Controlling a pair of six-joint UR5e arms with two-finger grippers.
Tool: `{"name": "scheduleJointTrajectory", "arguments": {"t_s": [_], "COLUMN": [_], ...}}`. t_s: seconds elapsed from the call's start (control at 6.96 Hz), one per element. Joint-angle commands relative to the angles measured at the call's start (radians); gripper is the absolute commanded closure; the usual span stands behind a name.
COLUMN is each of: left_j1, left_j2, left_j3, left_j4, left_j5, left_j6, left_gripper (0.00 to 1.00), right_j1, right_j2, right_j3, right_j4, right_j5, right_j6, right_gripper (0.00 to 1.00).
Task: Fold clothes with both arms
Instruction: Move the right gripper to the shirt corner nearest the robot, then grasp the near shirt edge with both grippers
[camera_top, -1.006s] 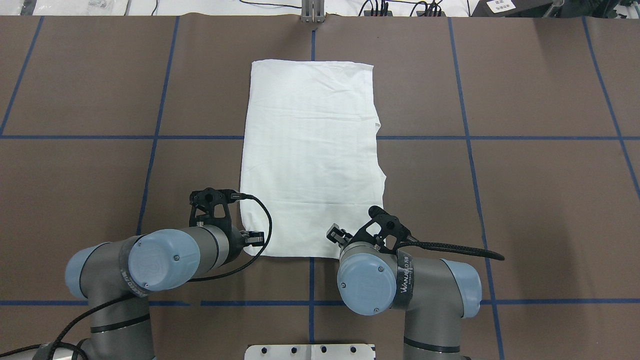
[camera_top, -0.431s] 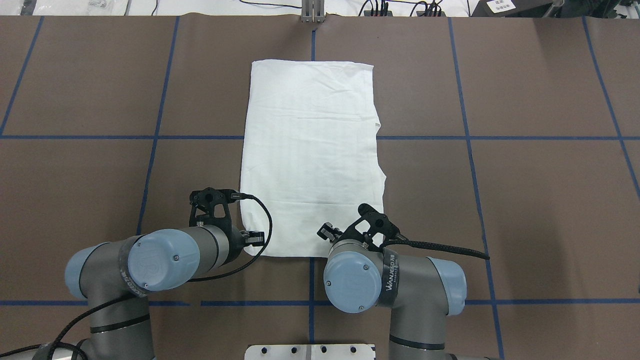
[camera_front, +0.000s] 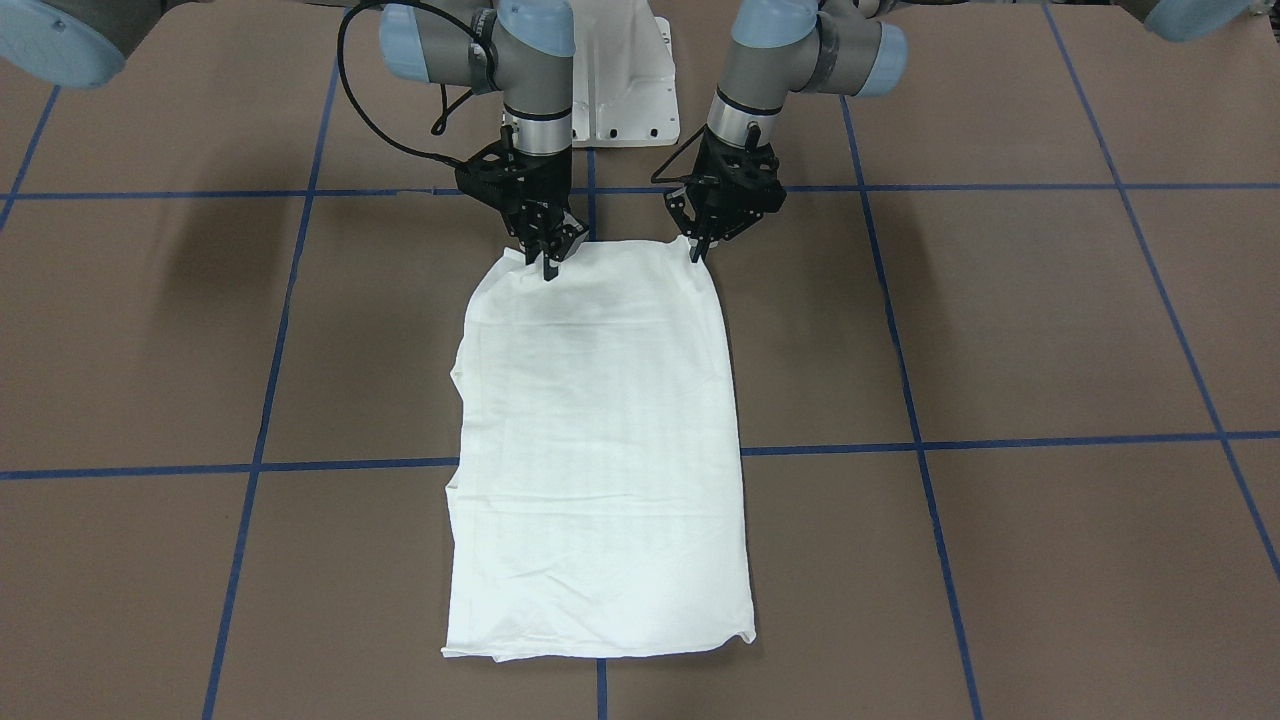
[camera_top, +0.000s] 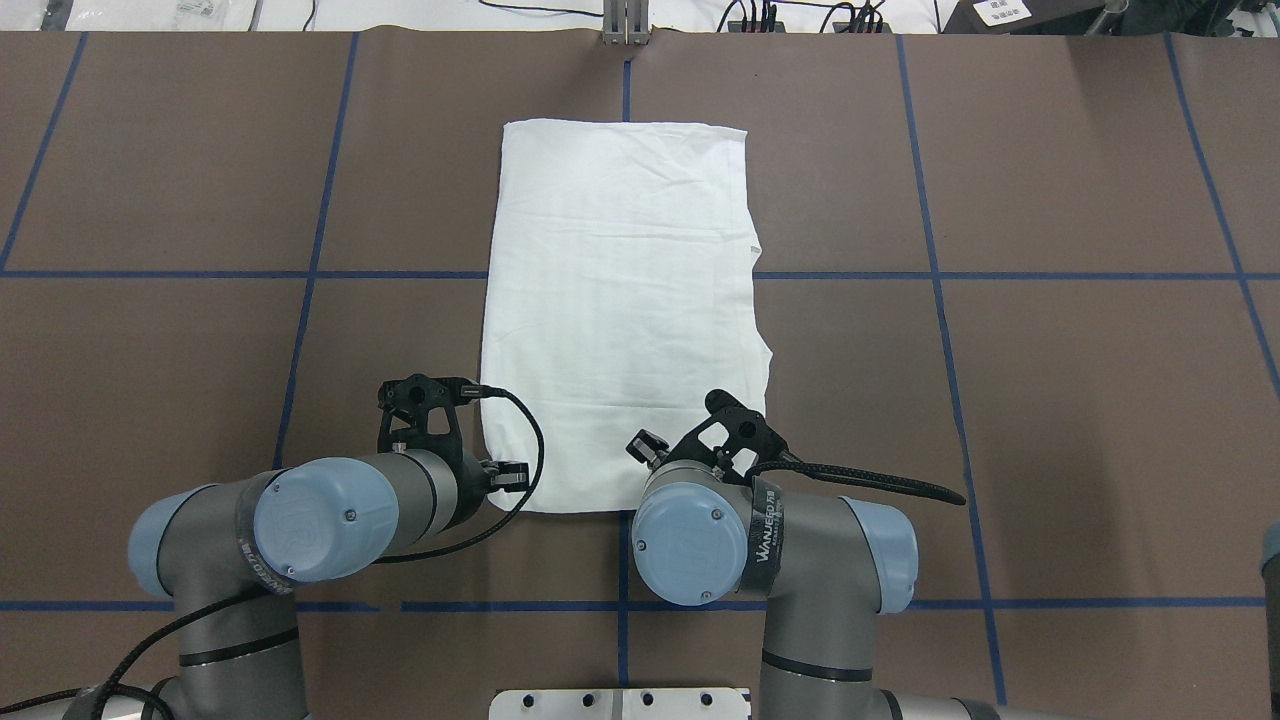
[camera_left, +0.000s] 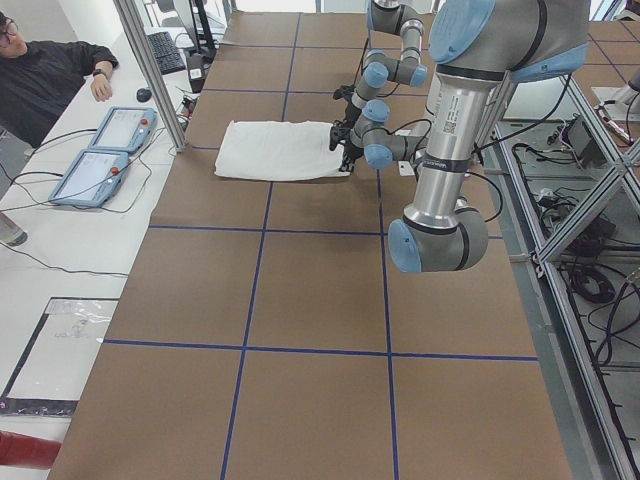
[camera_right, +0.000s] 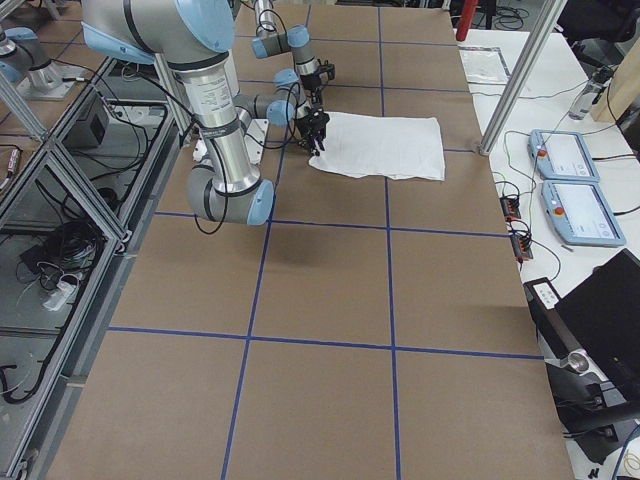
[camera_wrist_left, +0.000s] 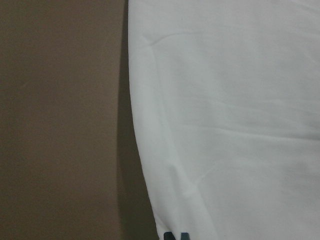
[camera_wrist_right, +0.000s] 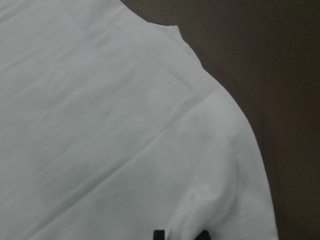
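Note:
My right gripper grabs the shirt (camera_front: 600, 450) by the raised fold near its corner (camera_front: 549, 259) next, since the cloth around the fold lies flat.
The white shirt (camera_front: 600, 450) lies folded into a long, flat rectangle on the brown table (camera_front: 1000, 330); it also shows in the overhead view (camera_top: 620, 300). No text, collar or label shows. Both grippers stand at its edge nearest the robot. My left gripper (camera_front: 697, 250) is at one near corner, and in its wrist view the fingertips (camera_wrist_left: 176, 235) sit close together on the cloth's edge (camera_wrist_left: 150, 165). My right gripper (camera_front: 549, 268) is on the cloth inside the other near corner. Its fingertips (camera_wrist_right: 159, 234) stand apart with a raised fold of cloth (camera_wrist_right: 190, 200) between them.
The white pedestal base (camera_front: 625, 90) stands just behind the grippers. Blue tape lines (camera_top: 310, 270) grid the table. An operator (camera_left: 50, 75) and control tablets (camera_left: 100, 150) are beyond the table's far side.
My right arm has moved leftward in the overhead view, along the shirt's near edge toward the middle. The left arm and the shirt have not moved.

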Motion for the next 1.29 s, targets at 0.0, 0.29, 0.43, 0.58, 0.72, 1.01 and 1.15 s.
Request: {"name": "scheduleJointTrajectory", "arguments": {"t_s": [0.0, 0.29, 0.43, 0.58, 0.72, 1.01, 1.15], "left_j1": [0.000, -0.003, -0.006, -0.003, -0.002, -0.005, -0.020], "left_j2": [0.000, 0.003, 0.011, -0.001, -0.003, -0.065, -0.083], "left_j3": [-0.001, -0.073, -0.157, -0.267, -0.393, -0.506, -0.489], "left_j4": [0.000, 0.015, 0.055, 0.165, 0.269, 0.441, 0.443], "left_j5": [0.000, -0.058, -0.099, -0.132, -0.156, -0.196, -0.195], "left_j6": [0.001, 0.003, 0.001, -0.002, -0.008, -0.007, 0.003], "left_gripper": [1.00, 1.00, 1.00, 1.00, 1.00, 1.00, 1.00], "right_j1": [0.004, 0.012, 0.004, -0.049, -0.087, -0.092, -0.088], "right_j2": [-0.007, -0.013, -0.017, -0.002, 0.003, 0.021, 0.022], "right_j3": [0.005, 0.103, 0.284, 0.427, 0.553, 0.582, 0.561], "right_j4": [-0.002, -0.098, -0.235, -0.419, -0.510, -0.525, -0.522], "right_j5": [0.004, 0.014, 0.016, 0.014, 0.014, 0.014, 0.005], "right_j6": [-0.008, -0.023, -0.031, -0.028, -0.028, -0.043, -0.100], "right_gripper": [1.00, 1.00, 1.00, 1.00, 1.00, 1.00, 1.00]}}
